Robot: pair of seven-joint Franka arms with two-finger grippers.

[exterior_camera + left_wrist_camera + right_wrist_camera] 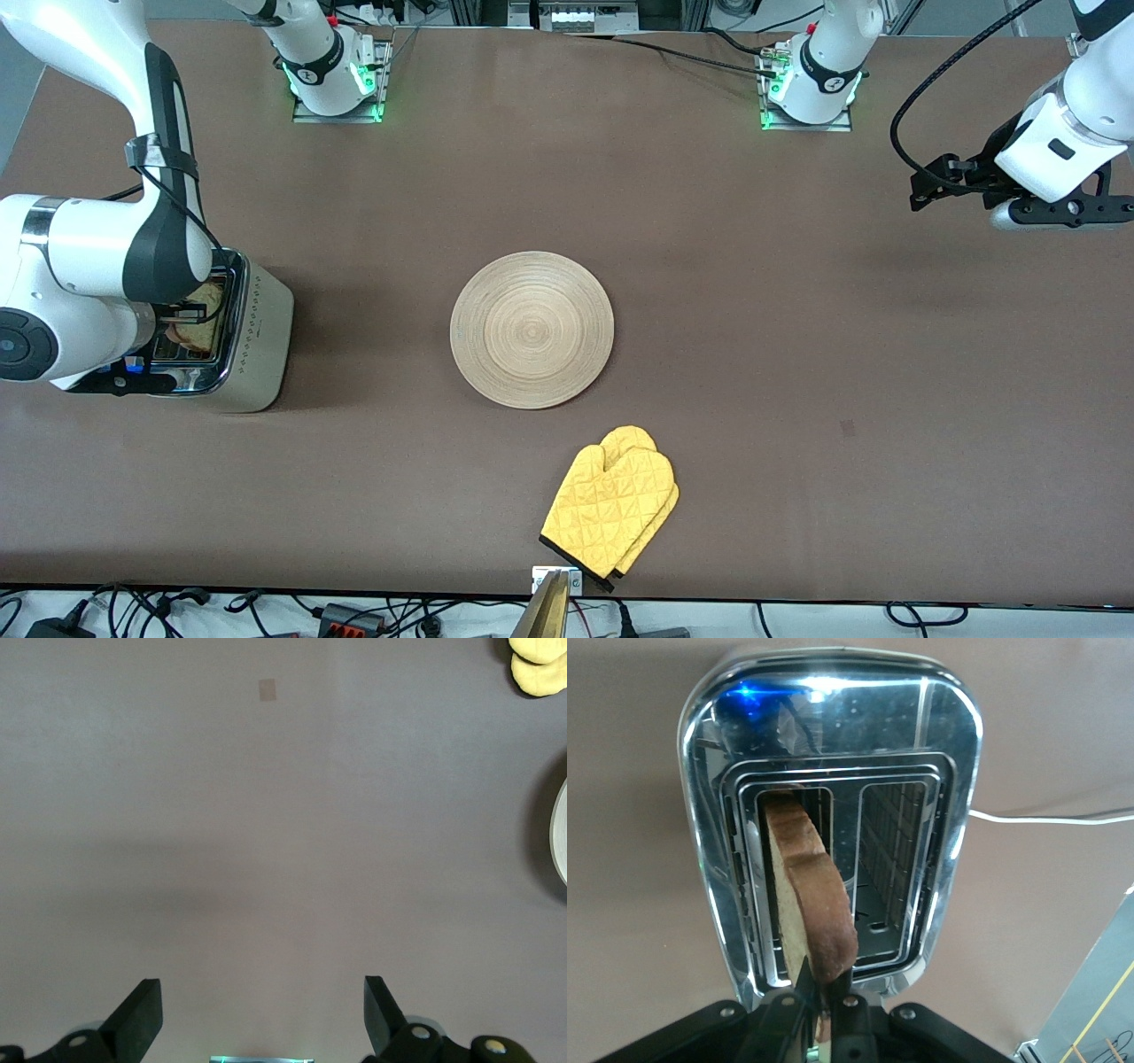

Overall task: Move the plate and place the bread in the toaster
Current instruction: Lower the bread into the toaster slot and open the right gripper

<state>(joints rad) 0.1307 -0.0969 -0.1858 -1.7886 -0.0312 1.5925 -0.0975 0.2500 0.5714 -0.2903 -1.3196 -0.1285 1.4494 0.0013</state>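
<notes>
The slice of bread (202, 319) (811, 895) stands down in one slot of the toaster below my gripper's fingers, so it is time for my right gripper to open now.
The toaster (261, 341) stands toward the right arm's end of the table; its chrome top (957, 771) fills the right wrist view. My right gripper (826, 992) is over it, shut on one edge of the bread (811, 895). The slice stands on edge, partly down in one slot, and the other slot is empty. In the front view the right arm hides part of the bread (202, 319). The plate (532, 330) lies bare in the middle of the table. My left gripper (939, 182) waits open and empty, high over the left arm's end of the table (263, 1014).
A yellow oven mitt (611, 507) lies nearer to the front camera than the plate, close to the table's edge. The toaster's white cord (1045, 819) runs off across the table. The plate's rim (561, 837) and the mitt (540, 665) show in the left wrist view.
</notes>
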